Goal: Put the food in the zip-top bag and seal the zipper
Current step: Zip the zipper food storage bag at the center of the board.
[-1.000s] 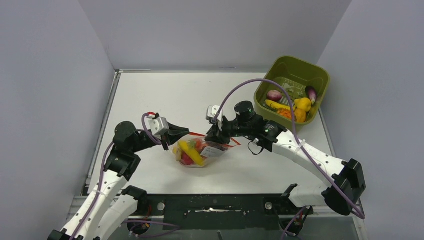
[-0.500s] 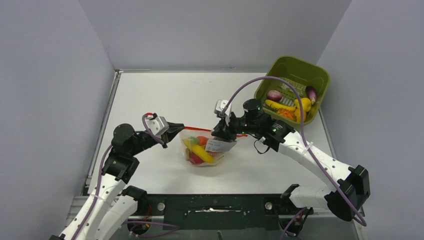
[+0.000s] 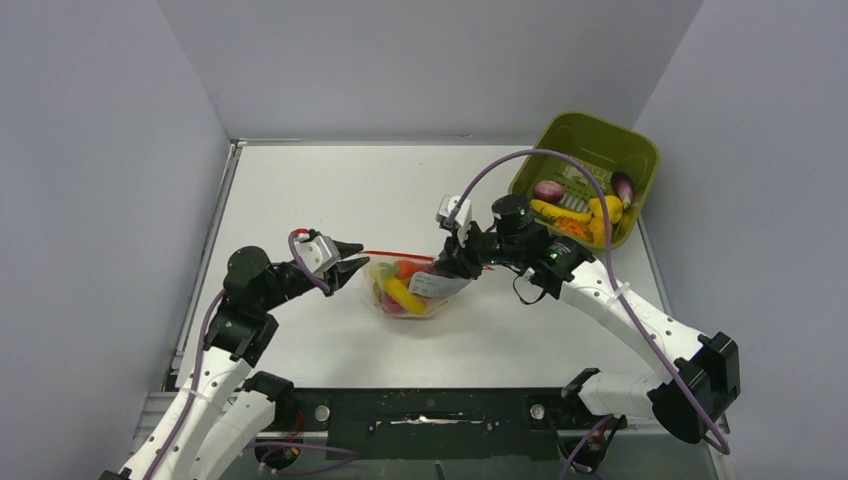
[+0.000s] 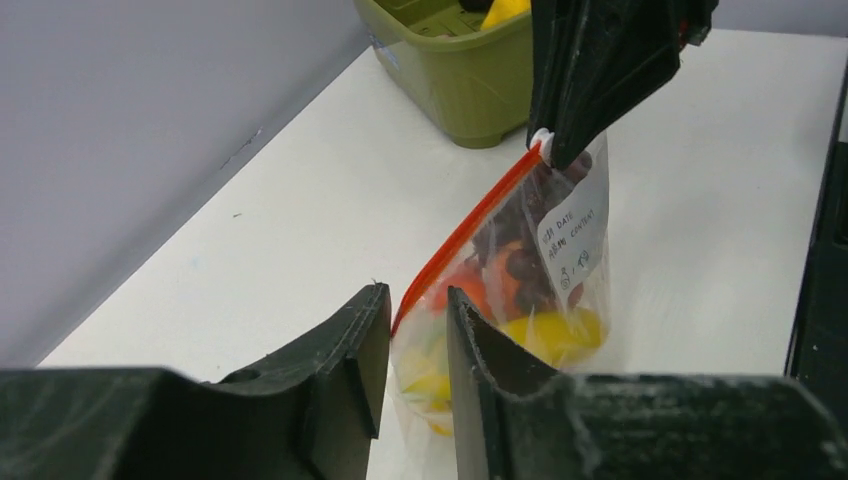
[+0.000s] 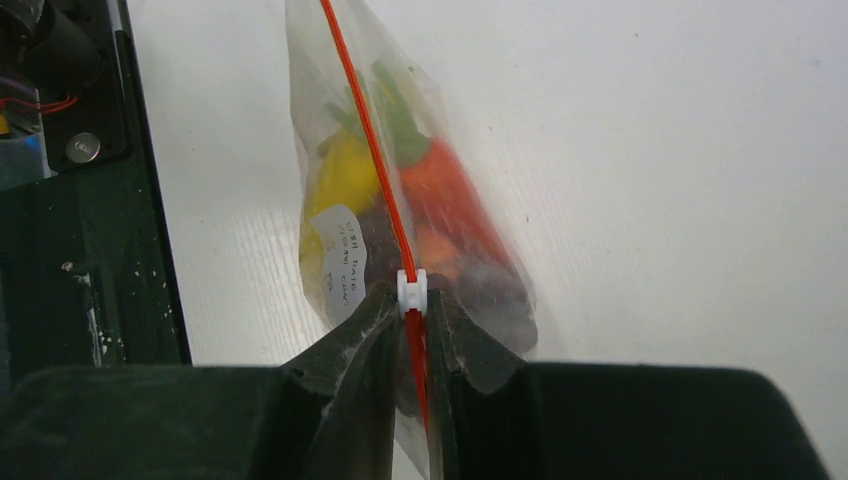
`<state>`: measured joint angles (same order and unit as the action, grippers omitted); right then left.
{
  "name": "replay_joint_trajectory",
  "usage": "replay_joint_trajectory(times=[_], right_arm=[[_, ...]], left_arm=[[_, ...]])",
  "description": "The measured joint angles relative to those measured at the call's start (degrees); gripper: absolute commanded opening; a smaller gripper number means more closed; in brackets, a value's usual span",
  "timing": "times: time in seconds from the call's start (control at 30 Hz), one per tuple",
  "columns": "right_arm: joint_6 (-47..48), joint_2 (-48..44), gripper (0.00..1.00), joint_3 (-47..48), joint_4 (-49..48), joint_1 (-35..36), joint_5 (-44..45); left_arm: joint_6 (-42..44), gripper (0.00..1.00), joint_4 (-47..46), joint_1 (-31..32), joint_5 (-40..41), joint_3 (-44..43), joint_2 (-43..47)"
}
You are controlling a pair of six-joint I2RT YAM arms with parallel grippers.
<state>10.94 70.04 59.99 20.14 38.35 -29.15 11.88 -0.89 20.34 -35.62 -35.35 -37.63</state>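
Note:
The slider is white and my right gripper has to move it along to seal the zipper, so my left gripper needs to grab the zipper's end at the bag's corner (image 3: 365,253) (image 4: 398,324) next.
The zip-top bag (image 3: 428,300) lies between my two grippers on the white table, holding yellow, red and orange toy food (image 3: 398,291). Its orange-red zipper (image 3: 400,256) runs taut along the top. My right gripper (image 3: 447,272) is shut on the zipper (image 5: 372,150) just behind its white slider (image 5: 412,290), at the bag's right end. My left gripper (image 3: 352,258) is at the bag's left end. In the left wrist view its jaws (image 4: 415,300) stand slightly apart, with the bag's corner (image 4: 430,370) and the zipper's end (image 4: 460,240) loose in the gap.
The olive-green bin (image 3: 640,150) stands at the back right with more toy food (image 3: 580,215) in it; it also shows in the left wrist view (image 4: 470,90). The black base rail (image 3: 430,410) runs along the near edge. Grey walls close in three sides.
The bag has shifted to the right with my right gripper. My left gripper's jaws have parted from the bag's left corner.

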Motion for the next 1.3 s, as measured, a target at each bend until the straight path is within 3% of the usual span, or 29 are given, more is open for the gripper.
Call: replay_joint_trajectory(times=[0.07,0.1,0.3,0.7,0.83,1.0,1.3], right_arm=[[0.0,0.02,0.0,0.07,1.33,-0.22,-0.79],[0.0,0.02,0.0,0.17,1.68,-0.42,-1.49],[0.59,0.63,0.0,2.58,3.39,-0.44,-4.52],[1.88,2.84,0.0,4.66,4.37,1.11,-7.21],[3.04,3.56,0.0,4.74,4.28,2.14,-8.35],[4.09,3.89,0.0,4.76,4.35,3.48,-8.66],[5.38,3.85,0.0,4.74,4.37,4.15,-8.11]], left_arm=[[0.35,0.57,0.35,-0.28,-2.78,0.0,-0.76],[0.5,0.59,0.44,-0.37,-4.42,0.0,-1.16],[0.85,0.61,-0.33,-0.24,-10.93,-0.02,-5.03],[3.63,0.6,-4.96,0.22,-13.57,-2.14,-11.72],[5.75,0.46,-3.67,0.44,-14.91,-3.37,-14.8],[9.01,0.01,0.44,1.4,-15.74,-3.8,-17.11],[13.09,0.0,5.95,1.88,-16.04,-5.31,-16.85]])
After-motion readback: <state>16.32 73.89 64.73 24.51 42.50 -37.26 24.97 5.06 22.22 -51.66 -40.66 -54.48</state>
